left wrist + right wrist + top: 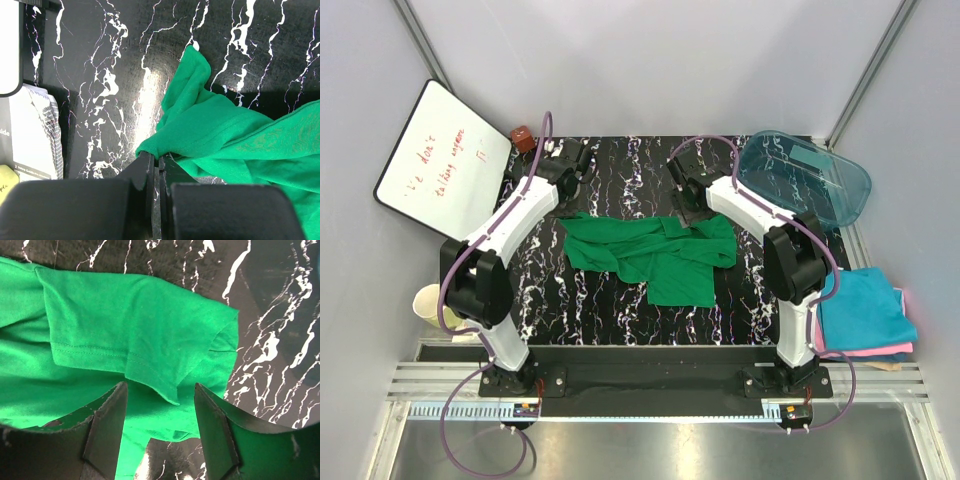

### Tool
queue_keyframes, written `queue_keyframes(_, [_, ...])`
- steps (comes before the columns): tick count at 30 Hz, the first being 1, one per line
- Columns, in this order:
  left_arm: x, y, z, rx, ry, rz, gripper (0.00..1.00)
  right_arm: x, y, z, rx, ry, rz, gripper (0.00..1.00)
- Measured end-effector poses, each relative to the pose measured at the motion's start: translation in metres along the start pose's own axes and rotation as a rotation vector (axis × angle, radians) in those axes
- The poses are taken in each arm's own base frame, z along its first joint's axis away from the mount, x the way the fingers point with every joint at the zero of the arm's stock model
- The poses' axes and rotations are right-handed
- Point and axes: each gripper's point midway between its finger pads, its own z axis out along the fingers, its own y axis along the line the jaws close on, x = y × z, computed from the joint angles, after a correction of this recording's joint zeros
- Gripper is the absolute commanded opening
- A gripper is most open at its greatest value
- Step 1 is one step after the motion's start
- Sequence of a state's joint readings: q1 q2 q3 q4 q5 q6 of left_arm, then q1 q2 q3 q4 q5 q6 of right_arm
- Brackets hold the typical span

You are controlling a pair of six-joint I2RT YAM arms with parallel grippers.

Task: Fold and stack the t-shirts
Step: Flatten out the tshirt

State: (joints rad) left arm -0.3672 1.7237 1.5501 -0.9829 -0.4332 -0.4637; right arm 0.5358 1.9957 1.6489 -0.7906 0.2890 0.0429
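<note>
The sleeve hem is between the right gripper's fingers, but they are still above the undented cloth and would miss if they closed now. The right gripper should go lower before it closes on the hem.
A bright green t-shirt lies rumpled and unfolded in the middle of the black marbled table. My left gripper is shut on a bunched corner of the green shirt at its far left end. My right gripper is open above the shirt's far right part, its fingers either side of a sleeve hem. A teal-blue folded shirt lies on a pink one at the right edge, with a tan piece showing underneath.
A clear teal plastic tub lies at the back right. A whiteboard leans at the back left, with a small brown object beside it. A cream cup stands at the left edge. A booklet lies left of the left gripper.
</note>
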Motion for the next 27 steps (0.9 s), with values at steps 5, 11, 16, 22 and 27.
queue_keyframes(5, [0.001, 0.000, 0.000, -0.001, 0.002, 0.002, 0.00, 0.003, 0.004, 0.002, -0.018, 0.010, 0.002, 0.63])
queue_keyframes(11, [0.001, 0.001, 0.000, -0.002, 0.003, 0.002, 0.00, 0.011, 0.007, 0.014, -0.014, 0.044, -0.001, 0.61])
queue_keyframes(16, [0.001, 0.001, 0.000, -0.002, 0.003, 0.004, 0.00, 0.024, 0.008, 0.029, 0.002, 0.093, -0.010, 0.54])
queue_keyframes(22, [0.002, 0.002, 0.000, -0.005, 0.008, 0.010, 0.00, 0.030, 0.008, 0.037, 0.019, 0.115, -0.011, 0.29])
queue_keyframes(27, [0.003, 0.002, 0.000, -0.007, 0.011, 0.015, 0.00, 0.027, 0.008, 0.038, 0.018, 0.101, -0.008, 0.11])
